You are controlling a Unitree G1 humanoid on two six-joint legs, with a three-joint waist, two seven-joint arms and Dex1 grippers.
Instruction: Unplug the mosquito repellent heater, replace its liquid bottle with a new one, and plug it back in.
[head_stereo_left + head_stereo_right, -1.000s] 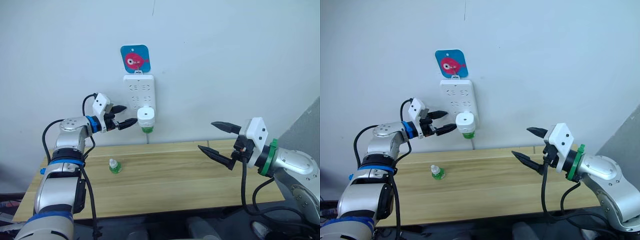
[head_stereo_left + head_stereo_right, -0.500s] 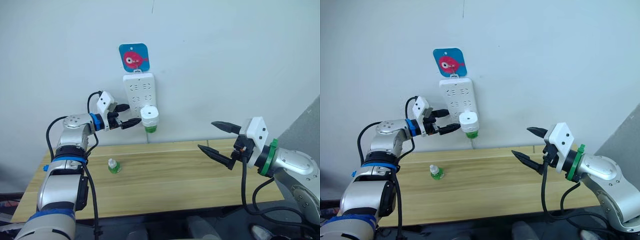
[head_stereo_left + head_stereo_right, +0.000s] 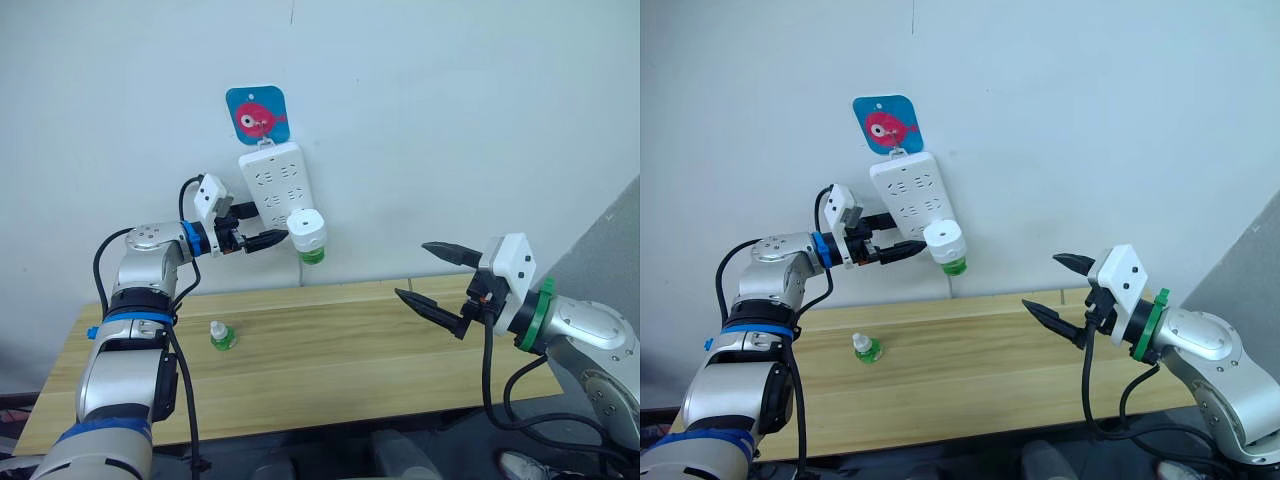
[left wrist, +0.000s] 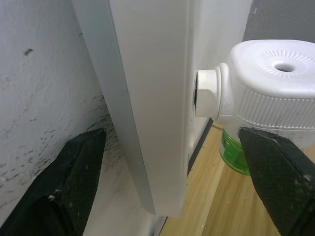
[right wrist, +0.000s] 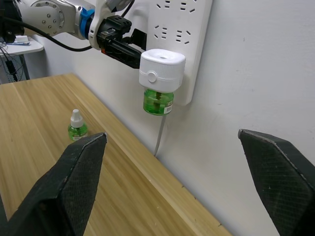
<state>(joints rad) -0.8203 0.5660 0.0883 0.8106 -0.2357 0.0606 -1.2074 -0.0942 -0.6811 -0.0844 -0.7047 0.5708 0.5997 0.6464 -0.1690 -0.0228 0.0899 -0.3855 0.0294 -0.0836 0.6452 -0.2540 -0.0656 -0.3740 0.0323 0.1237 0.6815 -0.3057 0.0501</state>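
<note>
The mosquito repellent heater needs to be unplugged, so my right gripper should next grab its white housing (image 3: 306, 228) and leave the heater's green bottle (image 3: 313, 257) free.
The white mosquito repellent heater (image 3: 306, 229) sits plugged into a white power strip (image 3: 271, 182) that hangs tilted on the wall. A green liquid bottle (image 3: 313, 256) is screwed in under the heater. My left gripper (image 3: 268, 228) is open at the strip's left edge; in the left wrist view one finger (image 4: 64, 187) lies on the wall side of the strip and the other (image 4: 280, 182) in front of the heater (image 4: 268, 83). A small green bottle with a white cap (image 3: 220, 336) stands on the wooden table (image 3: 330, 370). My right gripper (image 3: 427, 276) hovers open over the table's right end.
A blue tag with a pink fish (image 3: 255, 114) hangs on the wall above the strip. A white cable (image 5: 159, 135) runs down from the strip to the table's back edge. The wall stands directly behind the table.
The left gripper has pushed right against the strip, whose lower end has swung right with the heater, so it now hangs tilted. The right arm has stayed still.
</note>
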